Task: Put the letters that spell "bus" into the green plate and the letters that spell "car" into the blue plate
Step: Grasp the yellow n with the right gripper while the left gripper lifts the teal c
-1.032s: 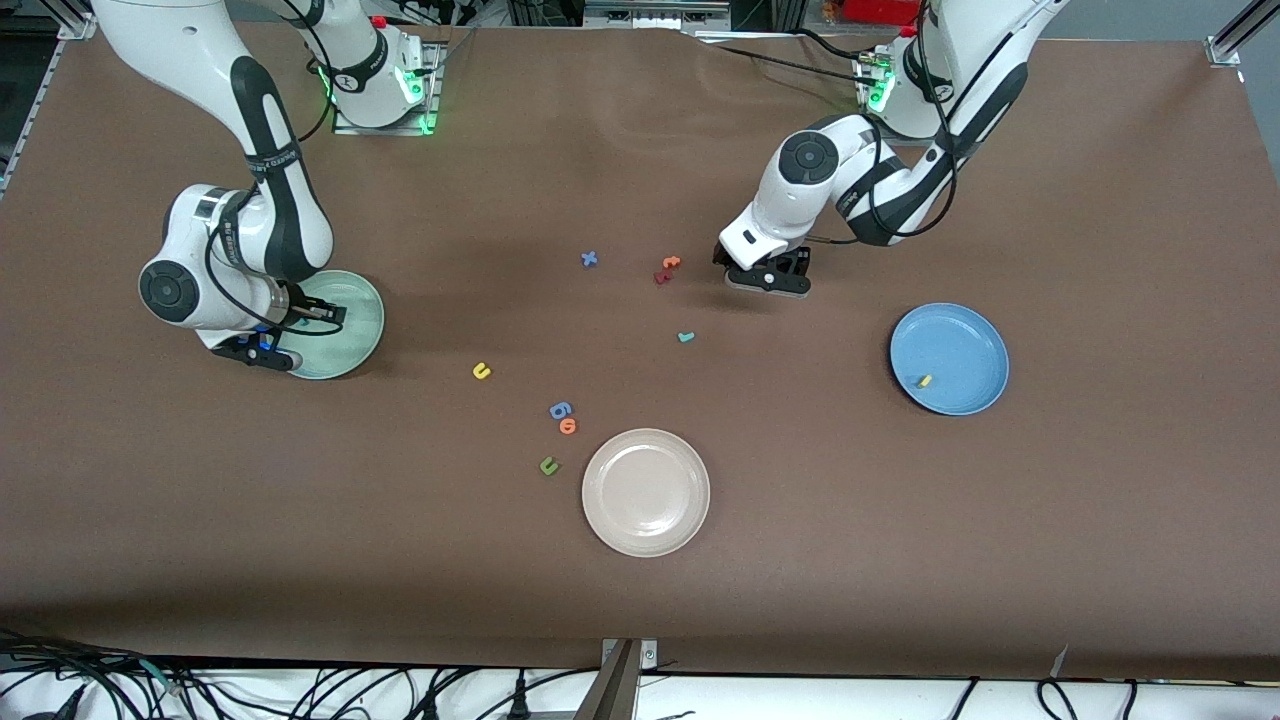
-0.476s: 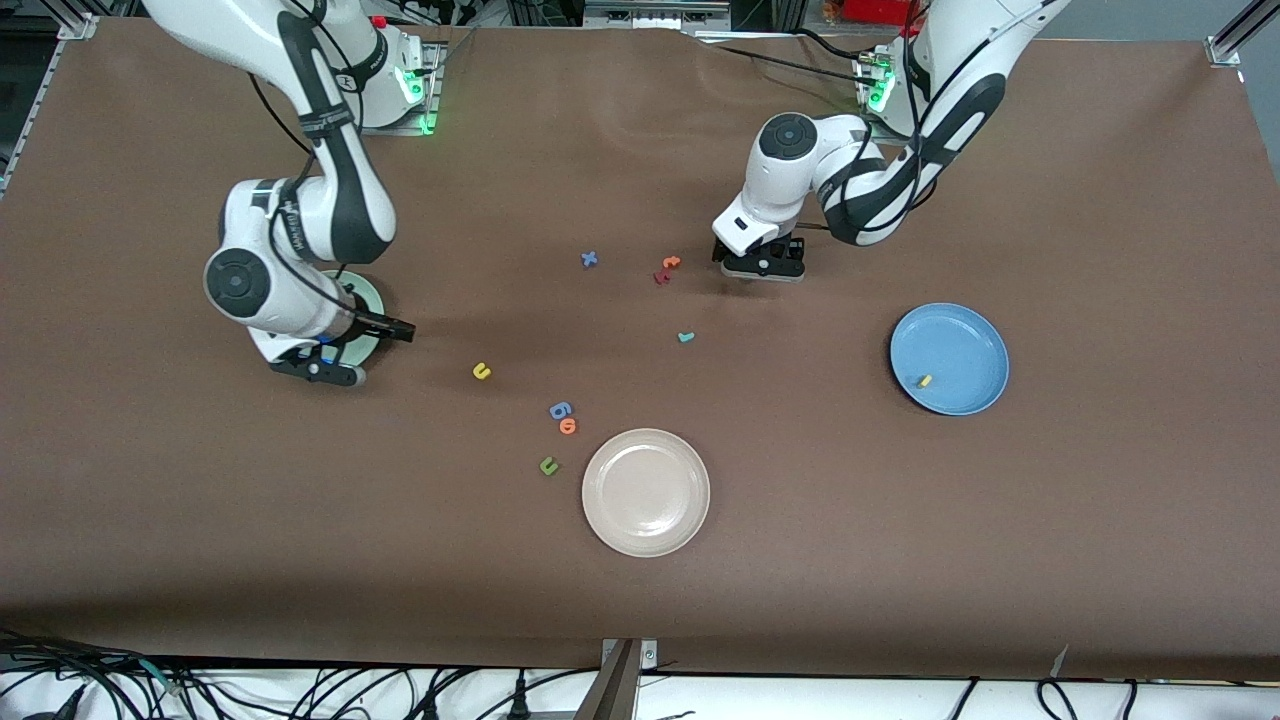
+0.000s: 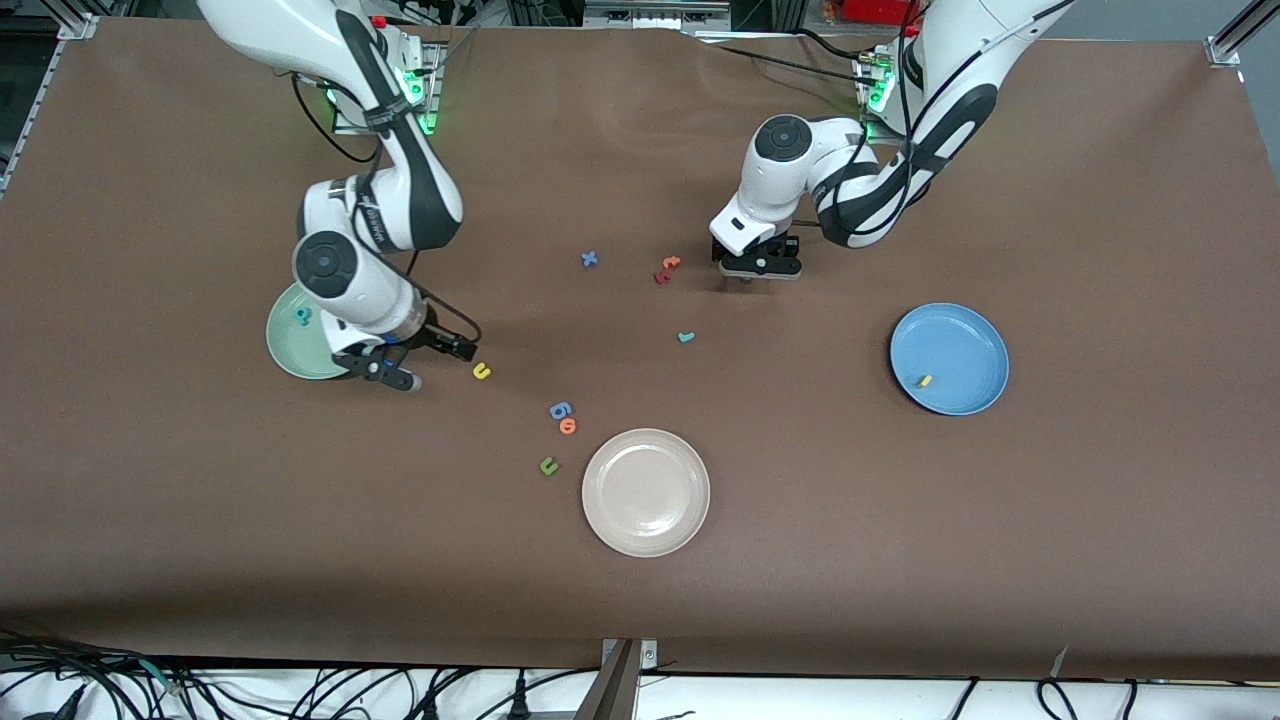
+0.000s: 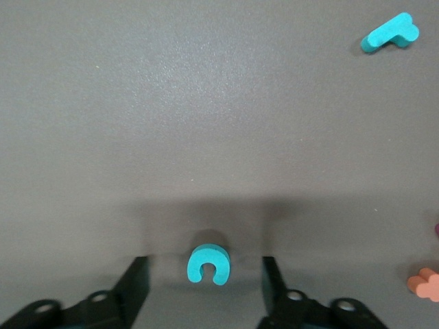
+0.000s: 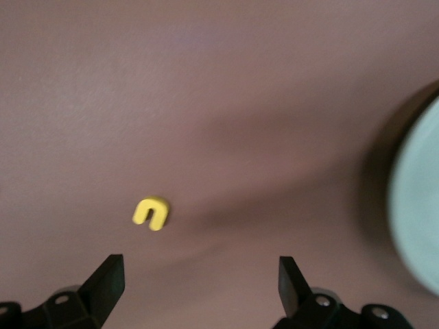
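My right gripper needs to grab the yellow "u" by its straight arms next, to add it to the green plate for "bus".
My left gripper is low over the table beside the orange "t". It is open, and its fingers flank the teal "c" with a gap on each side. The teal "r" lies nearer the front camera. The blue plate holds a yellow letter. My right gripper is open and empty, between the green plate and the yellow "u". In the right wrist view, the yellow "u" lies ahead of the fingers. A teal letter lies in the green plate.
A dark red letter touches the orange "t", and a blue "x" lies beside them. A blue "g", an orange letter and a green "u" lie near the beige-white plate.
My right arm has swung off the green plate toward the yellow "u", leaving the teal letter in the plate. My left gripper has shifted slightly toward the orange "t".
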`<state>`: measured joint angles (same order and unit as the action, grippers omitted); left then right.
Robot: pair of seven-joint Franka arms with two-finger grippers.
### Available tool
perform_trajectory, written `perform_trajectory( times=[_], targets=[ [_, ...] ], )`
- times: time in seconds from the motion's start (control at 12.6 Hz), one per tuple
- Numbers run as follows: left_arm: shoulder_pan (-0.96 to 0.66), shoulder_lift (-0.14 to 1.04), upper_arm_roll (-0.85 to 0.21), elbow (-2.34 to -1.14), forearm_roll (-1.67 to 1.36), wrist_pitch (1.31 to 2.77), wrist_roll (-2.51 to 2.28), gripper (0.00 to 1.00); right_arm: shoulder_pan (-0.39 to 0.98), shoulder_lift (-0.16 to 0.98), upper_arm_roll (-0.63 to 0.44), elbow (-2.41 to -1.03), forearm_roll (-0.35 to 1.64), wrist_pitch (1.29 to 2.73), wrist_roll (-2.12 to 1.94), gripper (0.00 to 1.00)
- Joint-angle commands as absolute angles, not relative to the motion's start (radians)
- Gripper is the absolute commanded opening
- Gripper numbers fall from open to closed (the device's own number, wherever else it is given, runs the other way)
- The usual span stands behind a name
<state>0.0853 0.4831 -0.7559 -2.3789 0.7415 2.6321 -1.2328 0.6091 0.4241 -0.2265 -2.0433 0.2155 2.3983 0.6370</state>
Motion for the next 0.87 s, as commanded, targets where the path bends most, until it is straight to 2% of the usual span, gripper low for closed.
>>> perform_trajectory(
  times=[0.0, 0.16, 0.64, 0.79],
  targets=[
    [0.086, 0.491, -0.753, -2.370, 0.778, 2.638, -1.262, 0.59, 0.629, 0.507, -0.212, -2.008, 0.227, 2.482, 0.695, 0.99],
    [0.086, 0.491, -0.753, -2.368, 0.778, 2.638, -1.261, 0.53, 0.630, 0.535, -0.212, -2.008, 0.227, 2.539, 0.698, 0.99],
    [0.084, 0.509, -0.752, -2.359, 0.776, 2.638, -1.261, 0.39, 0.643, 0.558, -0.206, -1.970, 0.227, 2.546, 0.827, 0.99],
    [0.086, 0.517, -0.752, -2.359, 0.776, 2.638, -1.261, 0.33, 0.649, 0.574, -0.206, -1.967, 0.229, 2.594, 0.830, 0.99]
  ],
)
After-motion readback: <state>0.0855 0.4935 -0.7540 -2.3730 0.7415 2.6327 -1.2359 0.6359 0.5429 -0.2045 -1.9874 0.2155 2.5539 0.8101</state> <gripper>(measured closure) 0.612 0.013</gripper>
